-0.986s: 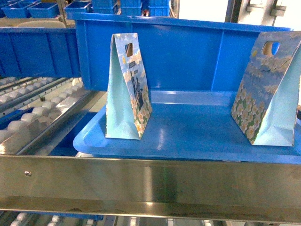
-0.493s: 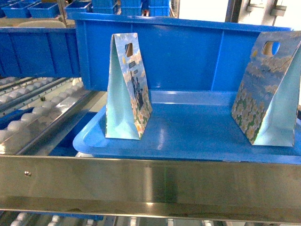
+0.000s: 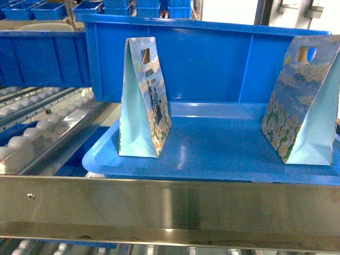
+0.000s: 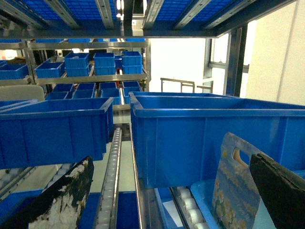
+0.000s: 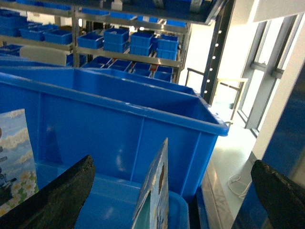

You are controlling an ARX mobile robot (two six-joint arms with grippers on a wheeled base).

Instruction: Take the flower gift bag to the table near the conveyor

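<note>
I will grab the flower gift bag (image 3: 300, 106) by its two broad faces with my right gripper next, and then the bag can be moved to the table near the conveyor.
Two flower gift bags stand upright on a glossy blue tray (image 3: 212, 154): the left bag (image 3: 143, 101) and the right bag (image 3: 303, 101). Neither gripper shows in the head view. My left gripper (image 4: 170, 191) is open and holds nothing; the left bag (image 4: 236, 191) stands just inside its right finger (image 4: 281, 191), not touching as far as I can see. My right gripper (image 5: 171, 191) is open, and the right bag (image 5: 155, 191) stands edge-on between its wide-apart fingers, untouched. The left bag's corner (image 5: 14, 157) shows at that view's left edge. The table is out of view.
A large blue bin (image 3: 212, 58) stands right behind the tray. Conveyor roller tracks (image 3: 32, 133) run along the left. A stainless-steel rail (image 3: 170, 207) crosses the front. More blue bins (image 4: 52, 129) fill the shelves behind.
</note>
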